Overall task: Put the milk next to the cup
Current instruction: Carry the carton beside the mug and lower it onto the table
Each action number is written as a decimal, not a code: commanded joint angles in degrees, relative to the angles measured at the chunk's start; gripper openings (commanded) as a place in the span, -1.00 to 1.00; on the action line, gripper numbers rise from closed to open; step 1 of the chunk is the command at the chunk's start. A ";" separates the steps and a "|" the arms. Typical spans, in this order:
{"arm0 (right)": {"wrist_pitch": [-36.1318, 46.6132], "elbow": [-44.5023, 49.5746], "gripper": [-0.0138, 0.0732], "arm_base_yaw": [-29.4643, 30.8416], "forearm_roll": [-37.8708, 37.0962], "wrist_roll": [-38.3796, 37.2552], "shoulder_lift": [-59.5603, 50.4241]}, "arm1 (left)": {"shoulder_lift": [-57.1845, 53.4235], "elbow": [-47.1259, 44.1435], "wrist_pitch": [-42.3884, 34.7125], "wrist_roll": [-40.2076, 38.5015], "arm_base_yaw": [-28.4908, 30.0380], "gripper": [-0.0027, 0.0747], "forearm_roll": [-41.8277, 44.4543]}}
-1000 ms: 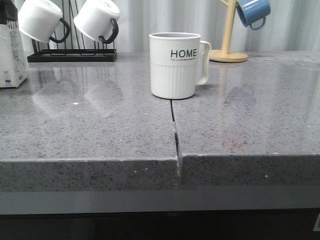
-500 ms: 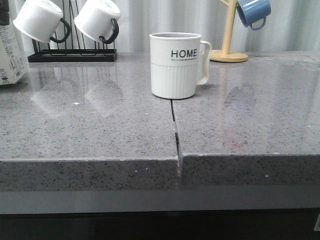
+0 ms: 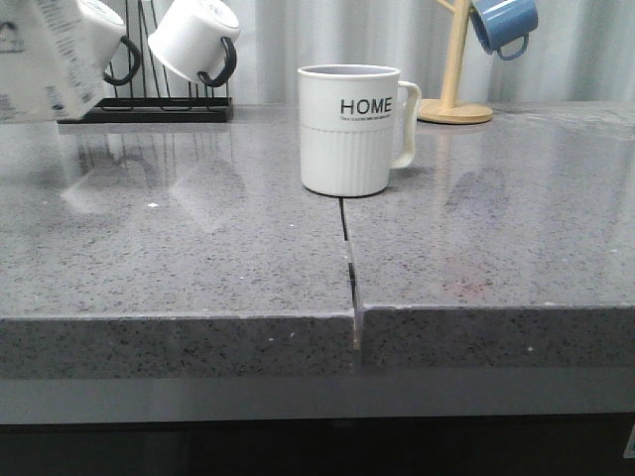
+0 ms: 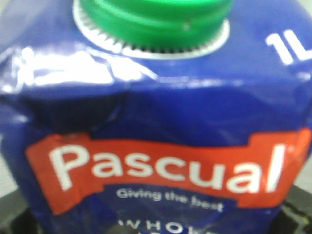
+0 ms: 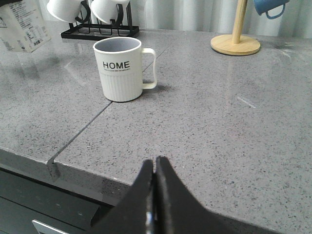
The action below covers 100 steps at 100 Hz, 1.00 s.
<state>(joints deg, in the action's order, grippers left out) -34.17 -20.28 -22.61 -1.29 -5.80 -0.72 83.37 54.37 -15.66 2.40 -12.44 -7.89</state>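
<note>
My left gripper keeps hold of the milk for now until it stands beside the cup (image 3: 349,129), since the milk hangs tilted above the counter and would drop if I opened now. I should first move the milk about 16 cm across, toward the cup, and lower it about 5 cm, then let go.
The milk (image 3: 45,59) hangs tilted above the counter at the far left, its base lifted off the surface; only its white printed lower part shows there. Its blue top with a green cap (image 4: 151,14) fills the left wrist view, so my left gripper (image 4: 156,229) is shut on the milk, the fingers almost wholly hidden behind it. The cup (image 3: 349,129), white with "HOME" in black and its handle to the right, stands mid-counter, well right of the milk (image 5: 24,27). My right gripper (image 5: 155,163) is shut and empty over the counter's front edge, short of the cup (image 5: 122,68).
A black rack (image 3: 144,111) holding white mugs (image 3: 193,40) with black handles stands at the back left, behind the milk. A wooden stand (image 3: 453,69) with a blue mug (image 3: 503,22) is at the back right. A seam (image 3: 347,258) splits the grey counter in front of the cup.
The milk has risen off the counter at the far left, tipped over at an angle and shifted slightly right. The cup and the right gripper have stayed put.
</note>
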 commanded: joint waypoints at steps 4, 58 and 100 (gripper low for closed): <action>4.32 -1.32 -0.84 0.05 -0.01 0.42 0.00 | -3.35 2.00 -3.91 0.01 -4.34 -0.36 -0.36; 4.32 -1.32 -0.84 0.05 -0.01 0.42 0.00 | 4.24 2.15 -8.37 0.01 -19.82 -0.36 -2.95; 4.32 -1.32 -0.84 0.05 -0.01 0.42 0.00 | 6.92 2.19 -10.49 0.01 -21.13 0.11 -3.49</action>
<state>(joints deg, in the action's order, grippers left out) -34.17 -20.28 -22.61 -1.29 -5.80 -0.72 92.22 54.59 -21.22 2.52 -33.25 -10.99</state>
